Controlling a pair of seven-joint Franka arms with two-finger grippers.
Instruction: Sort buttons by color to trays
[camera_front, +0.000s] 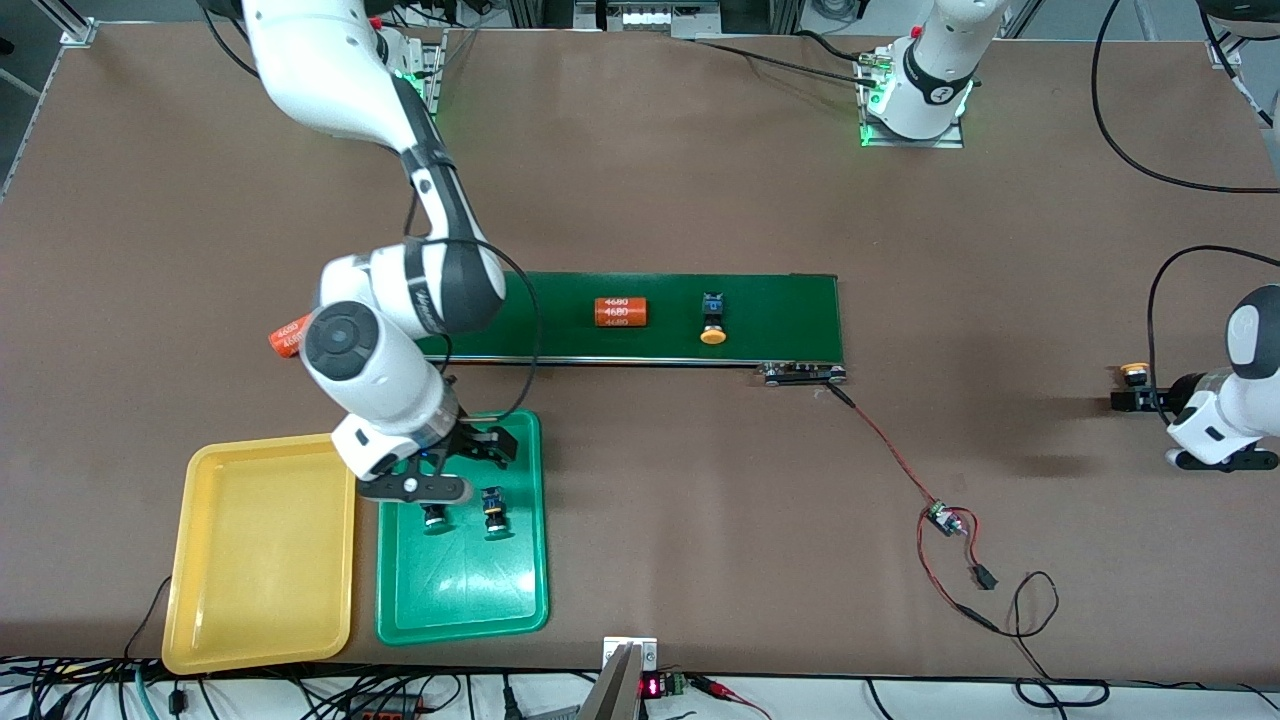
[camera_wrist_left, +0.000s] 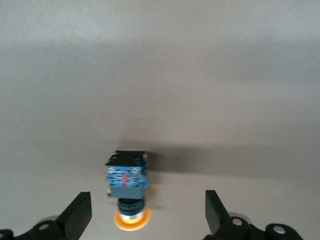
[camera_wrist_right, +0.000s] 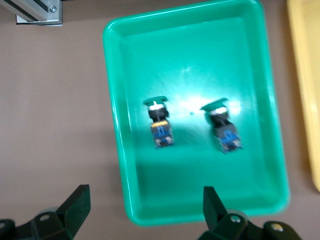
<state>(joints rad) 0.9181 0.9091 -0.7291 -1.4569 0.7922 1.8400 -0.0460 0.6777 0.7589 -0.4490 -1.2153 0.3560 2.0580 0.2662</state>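
My left gripper's fingers stop short of the yellow-orange button's body (camera_front: 1134, 400) (camera_wrist_left: 126, 175), so it is too early to close. The left gripper should move about 4 cm down toward that button first.
Two green-capped buttons (camera_front: 434, 517) (camera_front: 493, 512) lie in the green tray (camera_front: 470, 600); they also show in the right wrist view (camera_wrist_right: 159, 122) (camera_wrist_right: 222, 125). My right gripper (camera_front: 440, 468) (camera_wrist_right: 145, 212) is open and empty over the rim of that tray (camera_wrist_right: 200, 207) that is farther from the front camera. The yellow tray (camera_front: 260, 550) beside it holds nothing. One yellow-orange button (camera_front: 713, 320) lies on the dark-green belt (camera_front: 780, 310). Another yellow-orange button (camera_front: 1134, 372) (camera_wrist_left: 127, 192) lies on the table at the left arm's end. It is below the open fingers of my left gripper (camera_front: 1125, 388) (camera_wrist_left: 147, 220), not gripped.
An orange numbered cylinder (camera_front: 622, 312) lies on the belt. Another orange cylinder (camera_front: 288, 338) shows at the belt's end, partly hidden by the right arm. A small circuit board (camera_front: 943, 520) with red and black wires lies near the front edge. The yellow tray's edge (camera_wrist_right: 302, 75) shows in the right wrist view.
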